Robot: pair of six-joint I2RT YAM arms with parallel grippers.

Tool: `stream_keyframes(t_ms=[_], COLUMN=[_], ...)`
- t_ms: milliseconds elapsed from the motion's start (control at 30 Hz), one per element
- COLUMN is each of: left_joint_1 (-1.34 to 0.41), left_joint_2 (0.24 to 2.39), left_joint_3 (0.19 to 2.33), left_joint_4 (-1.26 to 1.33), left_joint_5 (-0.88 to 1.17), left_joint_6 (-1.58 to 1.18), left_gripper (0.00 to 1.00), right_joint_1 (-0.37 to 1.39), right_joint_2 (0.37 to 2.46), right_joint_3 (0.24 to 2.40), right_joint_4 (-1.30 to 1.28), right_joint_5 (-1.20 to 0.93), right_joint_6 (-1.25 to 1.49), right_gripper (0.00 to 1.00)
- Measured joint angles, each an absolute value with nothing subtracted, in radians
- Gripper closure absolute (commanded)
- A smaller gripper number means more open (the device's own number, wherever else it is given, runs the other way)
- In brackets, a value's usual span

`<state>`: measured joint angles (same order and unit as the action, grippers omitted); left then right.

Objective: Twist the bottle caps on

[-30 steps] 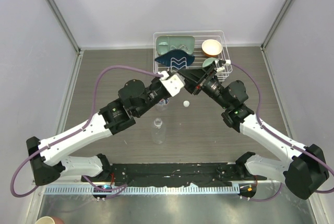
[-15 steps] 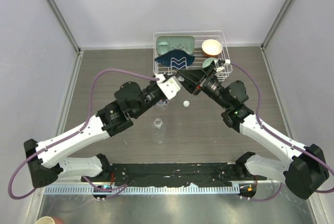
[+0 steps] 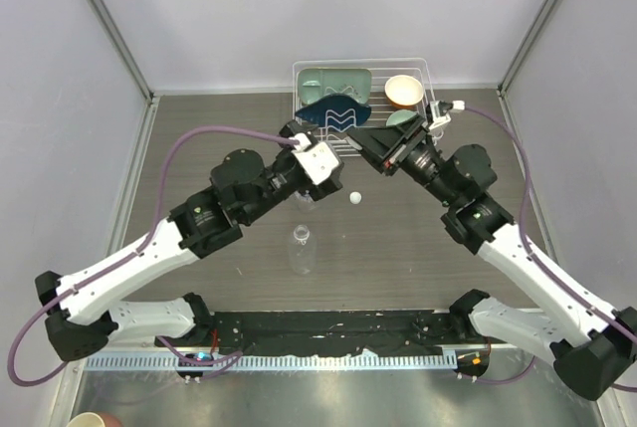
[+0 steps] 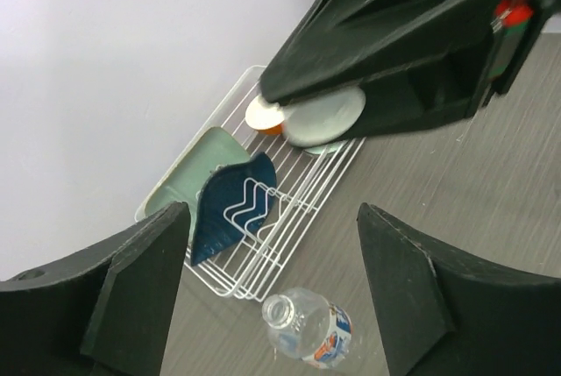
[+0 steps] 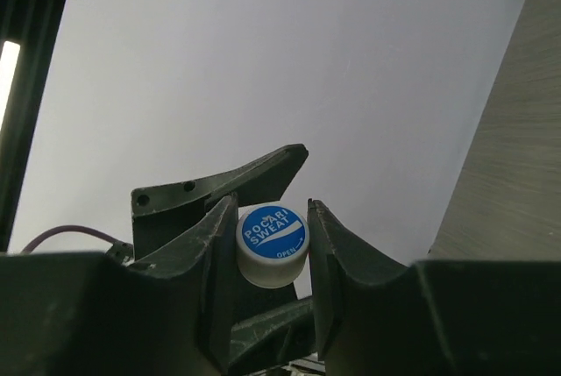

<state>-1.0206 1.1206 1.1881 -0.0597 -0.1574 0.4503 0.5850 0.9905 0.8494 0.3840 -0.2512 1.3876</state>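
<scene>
Next, my left gripper reaches the unlabelled bottle and grabs its neck, leaving the bottle's opening open, to reposition the bottle for screwing on the cap.
A white bottle cap [image 5: 273, 244] with a blue printed top is pinched between the fingers of my right gripper [image 5: 272, 209], which is shut on it and held in the air near the rack [image 3: 370, 143]. My left gripper [image 4: 272, 218] stands open and holds nothing, just left of the right one [image 3: 336, 170]. Below it stands the labelled bottle [image 4: 307, 328], its neck uncapped, partly hidden under the left arm [image 3: 306, 202]. The unlabelled bottle [image 3: 302, 248] stands nearer the bases. A second white cap [image 3: 353, 198] lies on the table.
A white wire dish rack [image 3: 426, 77] at the back holds a green tray [image 3: 335, 80], a dark blue plate [image 3: 333, 113], an orange bowl [image 3: 403, 91] and a pale green bowl [image 3: 397, 120]. Grey walls close in both sides.
My left gripper has opened and drawn back slightly. The right gripper has closed on the cap and moved up and to the right, away from the left one.
</scene>
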Motion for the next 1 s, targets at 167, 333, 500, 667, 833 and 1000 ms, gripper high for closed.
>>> stream_keyframes(t_ms=[167, 333, 500, 667, 833, 1000], left_joint_1=[-0.976, -0.928, -0.925, -0.919, -0.864, -0.812], left_joint_2=[1.046, 0.936, 0.907, 0.914, 0.933, 0.963], left_joint_3=[1.257, 1.309, 1.287, 1.097, 1.004, 0.984], left_joint_4=[-0.196, -0.393, -0.64, -0.732, -0.738, -0.657], left_joint_5=[-0.145, -0.018, 0.218, 0.29, 0.299, 0.285], left_joint_6=[0.371, 0.259, 0.24, 0.216, 0.173, 0.121], left_gripper=[0.0, 0.0, 0.0, 0.0, 0.02, 0.02], right_joint_1=[0.585, 0.585, 0.585, 0.585, 0.585, 0.585], right_joint_2=[0.938, 0.941, 0.943, 0.938, 0.914, 0.878], right_joint_3=[0.994, 1.104, 1.159, 1.174, 1.174, 1.172], right_joint_4=[0.133, -0.087, -0.245, -0.301, -0.331, -0.33], right_joint_5=[-0.171, -0.074, 0.031, 0.08, 0.104, 0.111], right_joint_6=[1.189, 1.008, 0.864, 0.795, 0.764, 0.756], right_gripper=[0.99, 0.99, 0.99, 0.99, 0.99, 0.99])
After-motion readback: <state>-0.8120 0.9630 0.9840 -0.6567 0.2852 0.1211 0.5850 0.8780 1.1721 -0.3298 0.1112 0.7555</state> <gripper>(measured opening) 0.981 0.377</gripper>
